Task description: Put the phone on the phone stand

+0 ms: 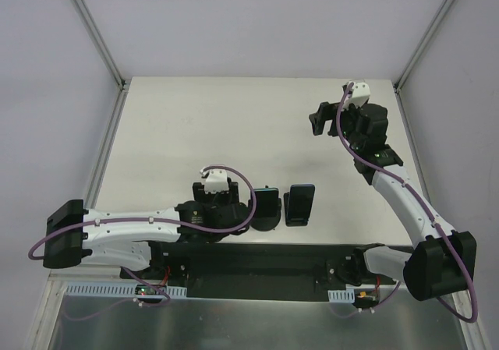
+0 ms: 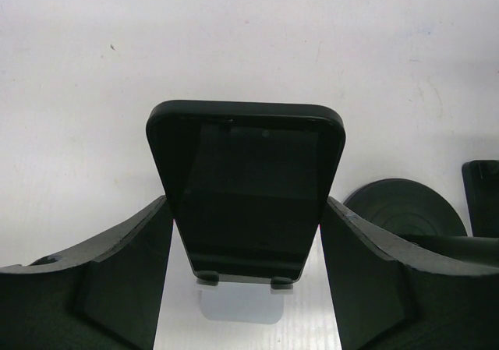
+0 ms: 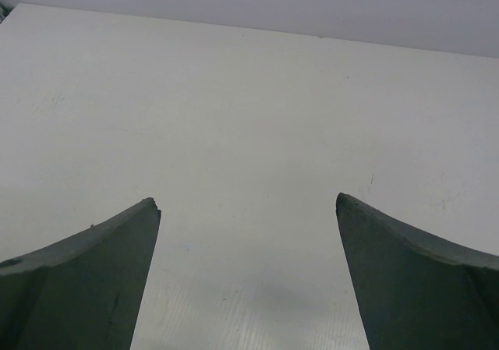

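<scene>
The phone's lower edge (image 2: 243, 277) rests in both dark tabs above the phone stand's pale base, so it is now time for my left gripper to release the phone.
The phone (image 1: 266, 200) is a dark slab with a glossy screen (image 2: 245, 178), standing tilted near the table's front edge. My left gripper (image 1: 265, 210) is shut on it, and both fingertips (image 2: 160, 210) press its long sides. Two small dark tabs show under its lower edge, and I cannot tell what they belong to. Just to its right stands the phone stand (image 1: 300, 206). In the left wrist view its round black base (image 2: 401, 206) shows apart from the phone, with a dark upright piece at the frame's right edge. My right gripper (image 1: 321, 120) hangs open over bare table (image 3: 248, 202).
The white table (image 1: 234, 132) is boxed in by pale walls with metal corner posts (image 1: 93, 30). The two arm bases sit on a black rail (image 1: 257, 260) along the near edge. The right arm reaches along the table's right side.
</scene>
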Robot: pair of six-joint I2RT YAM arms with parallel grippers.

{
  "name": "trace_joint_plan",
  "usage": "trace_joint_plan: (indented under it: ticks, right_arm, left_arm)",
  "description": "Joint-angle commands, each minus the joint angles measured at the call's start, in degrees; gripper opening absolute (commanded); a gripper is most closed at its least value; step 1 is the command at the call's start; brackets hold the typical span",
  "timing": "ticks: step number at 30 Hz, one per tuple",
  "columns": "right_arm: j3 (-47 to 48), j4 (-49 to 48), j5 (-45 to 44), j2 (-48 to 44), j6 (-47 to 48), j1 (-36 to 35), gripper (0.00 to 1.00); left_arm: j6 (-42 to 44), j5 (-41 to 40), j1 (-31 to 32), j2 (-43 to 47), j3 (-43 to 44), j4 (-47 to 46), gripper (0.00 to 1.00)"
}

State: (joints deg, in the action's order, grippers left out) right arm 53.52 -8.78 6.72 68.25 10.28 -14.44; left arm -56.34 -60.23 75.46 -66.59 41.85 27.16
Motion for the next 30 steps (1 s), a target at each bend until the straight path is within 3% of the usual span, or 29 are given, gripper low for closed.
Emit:
trace_joint_plan:
  ticks: [1,3,4,5,7,8,13,16,18,22,25,27,30]
  right_arm:
    - [-0.52,-3.35,0.13,-0.92,-0.35,0.20,0.97]
    - [-0.61,-3.27,0.14,-1.01,-0.27,0.20,0.97]
    - [-0.61,-3.27,0.13,-1.01,-0.35,0.20,0.97]
    - [-0.61,-3.35,0.13,-1.10,-0.27,0.20,0.97]
    - [-0.61,-3.27,0.22,-1.19,-0.35,0.11,0.97]
    - [-0.61,-3.27,0.31,-1.19,-0.35,0.11,0.97]
    - [0.97,-0.02,-0.21,-2.50,-0.79,0.11,0.97]
    - [1.68,4.00,-4.07,-5.40,-3.16,0.02,0.97]
    - [3.08,7.70,-12.23,-8.20,-5.18,0.11,0.97]
    - [8.35,24.48,-22.53,-13.31,-8.26,0.20,0.97]
    - [6.70,31.35,-18.87,-21.11,-9.57,0.02,0.97]
    - [-1.07,30.50,-9.92,-31.00,-9.84,0.11,0.97]
    - [-7.54,33.17,-5.14,-43.06,-10.11,0.11,0.97]
  left_arm:
    - [-0.27,-1.39,1.00,-0.91,1.13,-1.49,0.00]
    - [0.26,-0.51,1.00,-1.35,1.40,-1.32,0.00]
    - [0.26,-0.16,1.09,-1.44,1.48,-1.23,0.05]
    - [-0.09,0.28,1.00,-1.18,1.31,-1.32,0.22]
    - [-0.79,1.33,1.00,-0.56,0.52,-1.23,0.44]
    - [-1.23,1.60,1.00,0.13,0.26,-1.32,0.63]
    - [-1.23,3.44,1.00,3.91,-0.63,-1.49,0.96]
    - [1.31,8.18,0.83,6.81,1.82,-1.49,0.99]
    - [3.42,12.49,0.83,9.27,3.15,-1.41,0.99]
    - [5.00,17.07,0.57,15.77,3.59,-1.58,0.99]
    - [12.98,21.02,-0.92,20.52,6.83,-1.67,0.99]
    - [21.15,24.35,-4.26,21.94,11.30,-1.67,1.00]
    - [29.25,34.19,-12.68,20.63,17.63,-2.19,0.99]
